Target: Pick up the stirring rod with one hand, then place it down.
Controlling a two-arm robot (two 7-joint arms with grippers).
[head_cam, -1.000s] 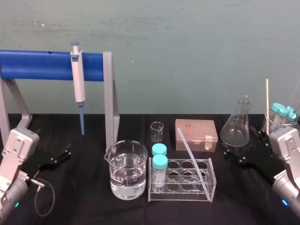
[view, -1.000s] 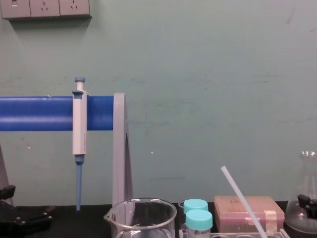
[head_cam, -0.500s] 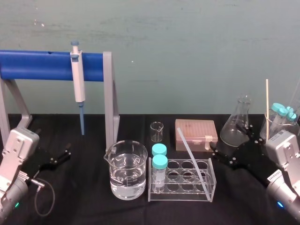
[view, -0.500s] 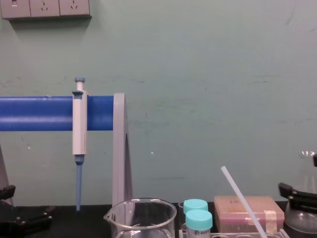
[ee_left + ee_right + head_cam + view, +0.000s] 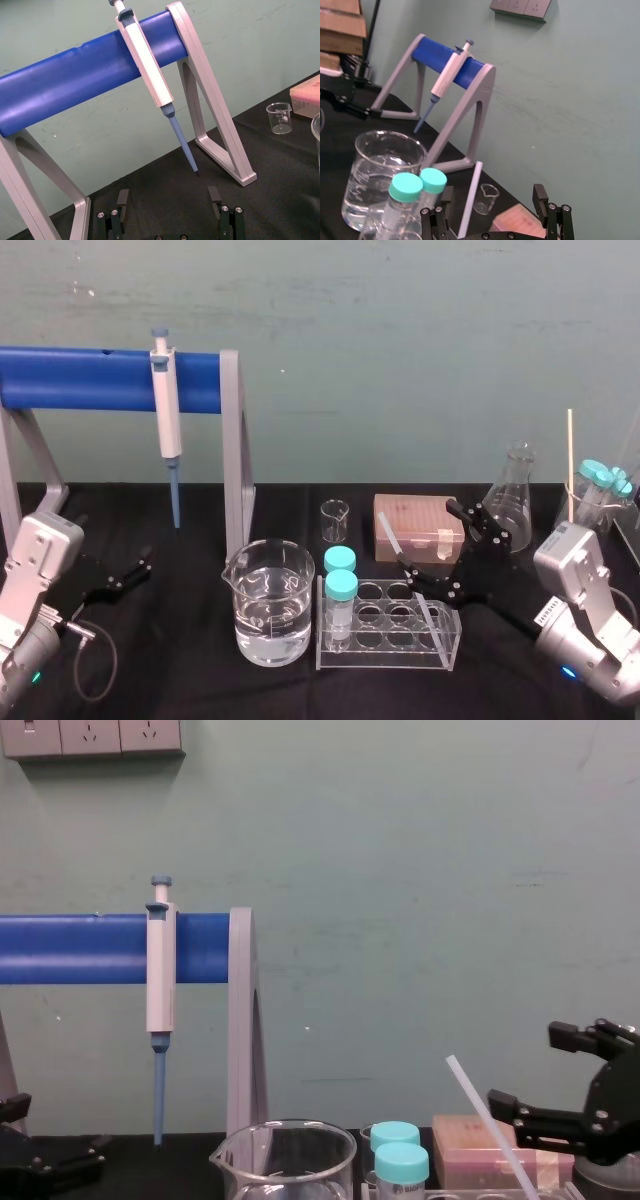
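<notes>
I should next grab the stirring rod by its upper part [image 5: 473, 1090] [image 5: 474, 181] with my right gripper to pick it up, because the rod's lower end is down in the tube rack.
The stirring rod [image 5: 390, 533] is a thin translucent white stick that leans tilted in the clear tube rack [image 5: 330, 655], its top pointing toward the back left. In the chest view the stirring rod [image 5: 480, 1110] rises slanted beside the capped vials. My right gripper [image 5: 430, 537] is open, with one finger on each side of the rod's upper part. The right wrist view has the stirring rod [image 5: 470, 200] between the spread fingers of the right gripper [image 5: 492, 192], apart from both. The right gripper [image 5: 525, 1070] enters the chest view at the lower right. My left gripper [image 5: 125, 575] rests open at the far left, as the left gripper [image 5: 168, 197] also shows.
A beaker of water [image 5: 268, 605] stands left of the rack, which holds two cyan-capped vials [image 5: 340, 588]. Behind are a small beaker [image 5: 335, 520], a pink box [image 5: 418, 525] and a conical flask [image 5: 510, 502]. A pipette [image 5: 167, 420] hangs on the blue stand [image 5: 90, 378].
My right gripper has moved left from beside the conical flask to the rod over the rack, and stays open. The left arm and the rod have not moved.
</notes>
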